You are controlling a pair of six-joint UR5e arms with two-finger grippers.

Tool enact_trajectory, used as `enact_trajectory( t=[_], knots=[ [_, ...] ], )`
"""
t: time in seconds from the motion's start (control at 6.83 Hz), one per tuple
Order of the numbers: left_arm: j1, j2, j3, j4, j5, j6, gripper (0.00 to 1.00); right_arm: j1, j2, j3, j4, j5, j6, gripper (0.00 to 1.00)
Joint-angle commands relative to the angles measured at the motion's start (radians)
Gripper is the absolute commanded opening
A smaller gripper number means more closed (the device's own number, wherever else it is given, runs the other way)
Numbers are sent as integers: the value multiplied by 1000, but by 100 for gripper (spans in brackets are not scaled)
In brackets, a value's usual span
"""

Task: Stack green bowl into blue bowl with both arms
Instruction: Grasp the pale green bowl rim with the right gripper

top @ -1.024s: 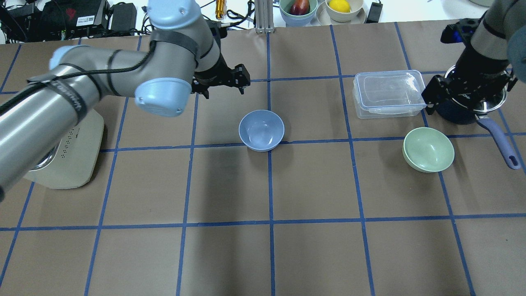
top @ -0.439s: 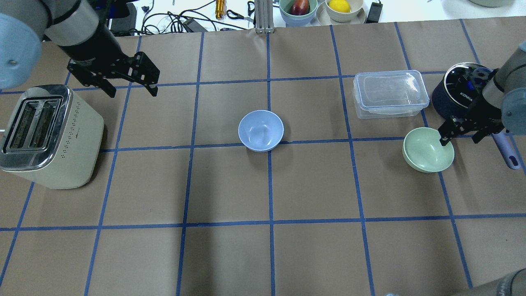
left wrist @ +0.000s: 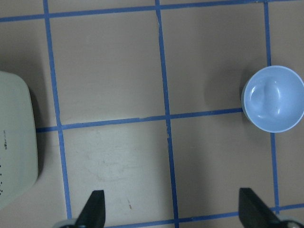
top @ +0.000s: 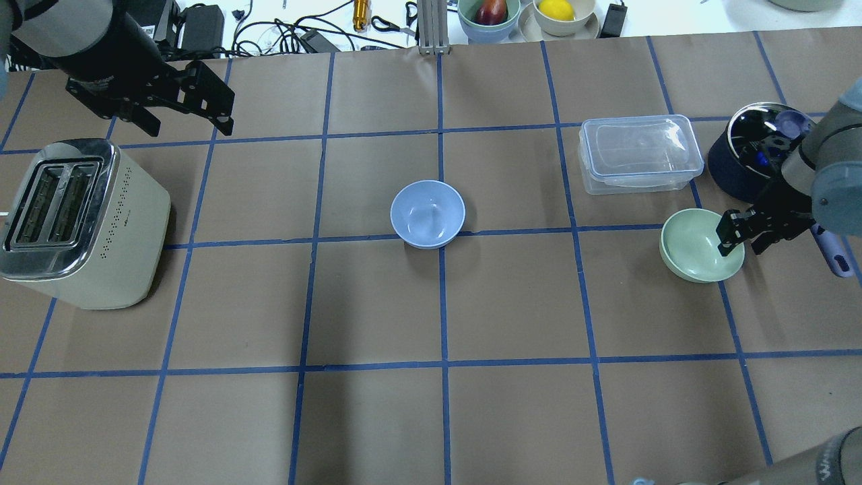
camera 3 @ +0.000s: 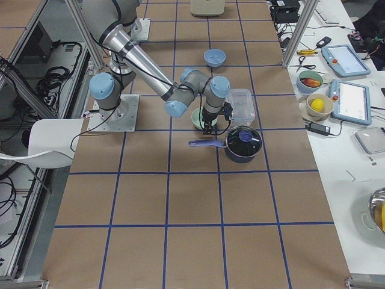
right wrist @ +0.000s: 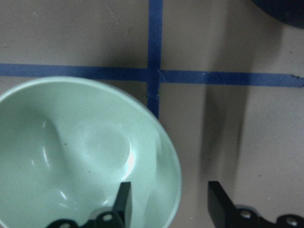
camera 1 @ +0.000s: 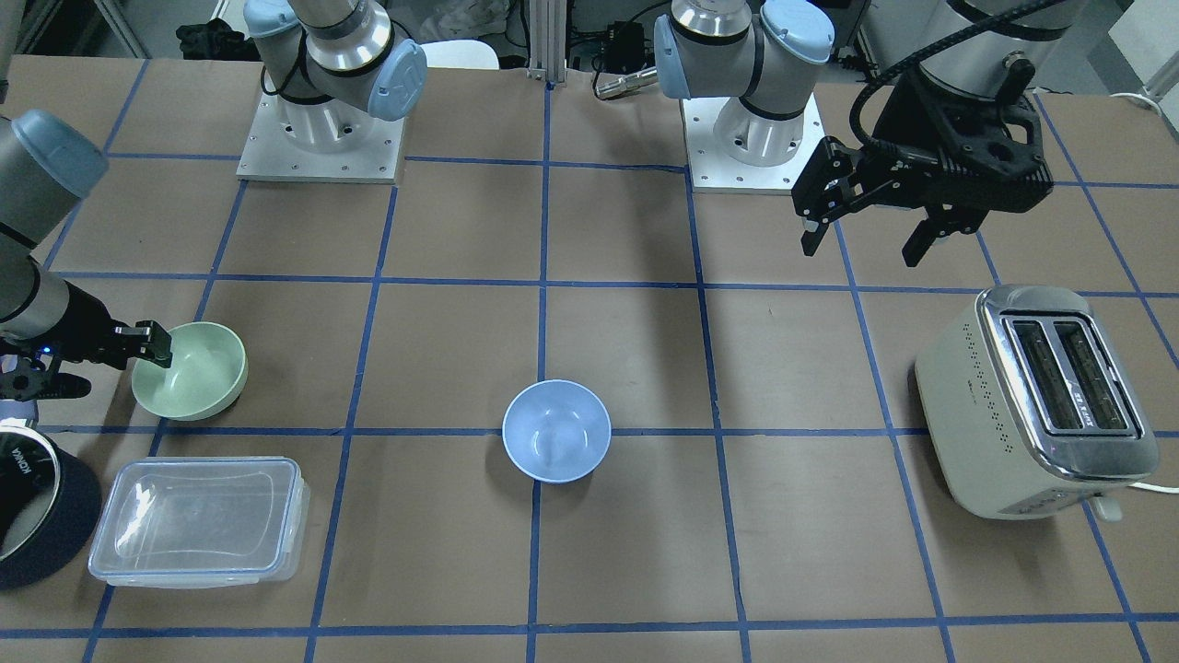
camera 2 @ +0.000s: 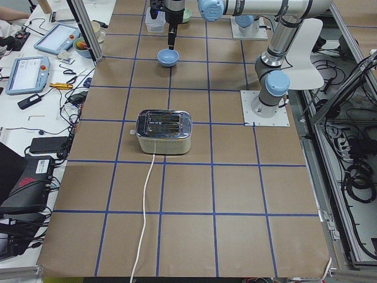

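I need to stack the green bowl into the blue bowl, so I should grab it by its rim (right wrist: 176, 190) with my right gripper next.
The green bowl (top: 693, 248) stands upright on the right side of the table, also in the front view (camera 1: 198, 378) and the right wrist view (right wrist: 71, 156). My right gripper (top: 744, 237) is open and straddles its right rim, one finger (right wrist: 123, 202) inside the bowl and the other outside on the table side. The blue bowl (top: 427, 213) stands empty at mid-table, also in the left wrist view (left wrist: 274, 98). My left gripper (top: 190, 126) is open and empty, raised above the far left of the table, well away from the blue bowl.
A cream toaster (top: 81, 222) stands at the left. A clear lidded container (top: 636, 155) and a dark saucepan (top: 747, 165) with a blue handle (top: 832, 252) sit close behind and right of the green bowl. Fruit bowls (top: 488, 13) stand beyond the table's far edge.
My right gripper has come down from over the saucepan to the green bowl's rim. My left arm has swung from near the blue bowl to the far left, uncovering the toaster.
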Motion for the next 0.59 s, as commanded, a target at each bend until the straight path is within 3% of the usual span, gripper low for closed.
enact_trajectory(
  t=[0.0, 0.29, 0.44],
  knots=[
    [0, -4, -1, 11, -4, -2, 100, 0, 1, 10, -17, 4, -2, 0],
    [-1, 10, -1, -8, 2, -3, 100, 4, -10, -7, -20, 10, 7, 0],
    [0, 5, 0, -14, 2, 1, 100, 12, -15, -42, -6, 89, 15, 0]
  ],
)
